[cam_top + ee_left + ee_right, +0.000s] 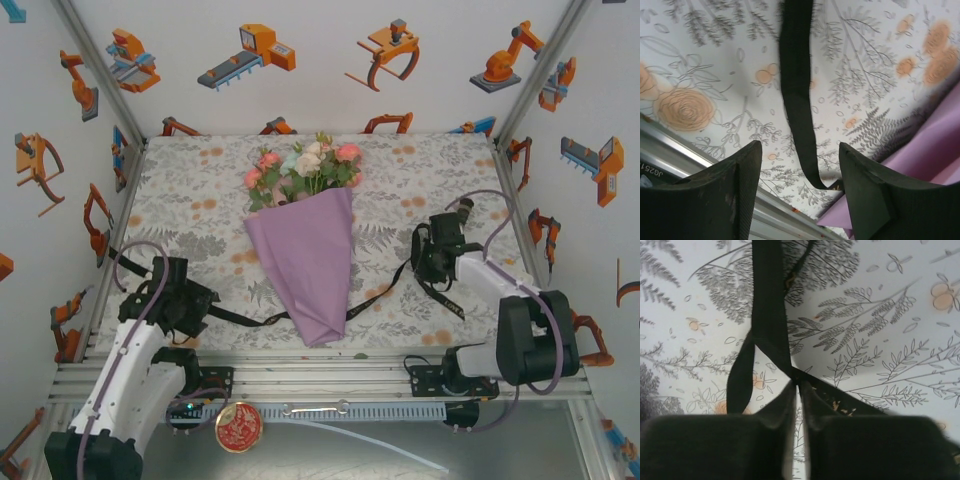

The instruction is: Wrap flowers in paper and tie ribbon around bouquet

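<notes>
My left gripper grabs the ribbon's loose part opposite my right gripper next, to cross both sides of the ribbon and tie the bouquet.
The bouquet lies in the middle of the table, with the flowers [305, 165] sticking out of the far end of a lilac-purple paper [303, 265] cone. The black ribbon [380, 295] runs under the cone's narrow end, out to both sides. My right gripper [799, 382] is shut on the ribbon [767, 300], pinching a twisted loop of it at the fingertips, right of the cone [428, 258]. My left gripper [800, 147] is open just above the cloth, the ribbon [797, 100] lying loose between its fingers, with the paper [940, 145] edge to its right. It hangs left of the cone's tip [205, 303].
A floral tablecloth [200, 200] covers the table, with white walls on three sides. An aluminium rail [330, 365] runs along the near edge, close under the left gripper [685, 150]. A round red and gold disc [238, 427] lies below it.
</notes>
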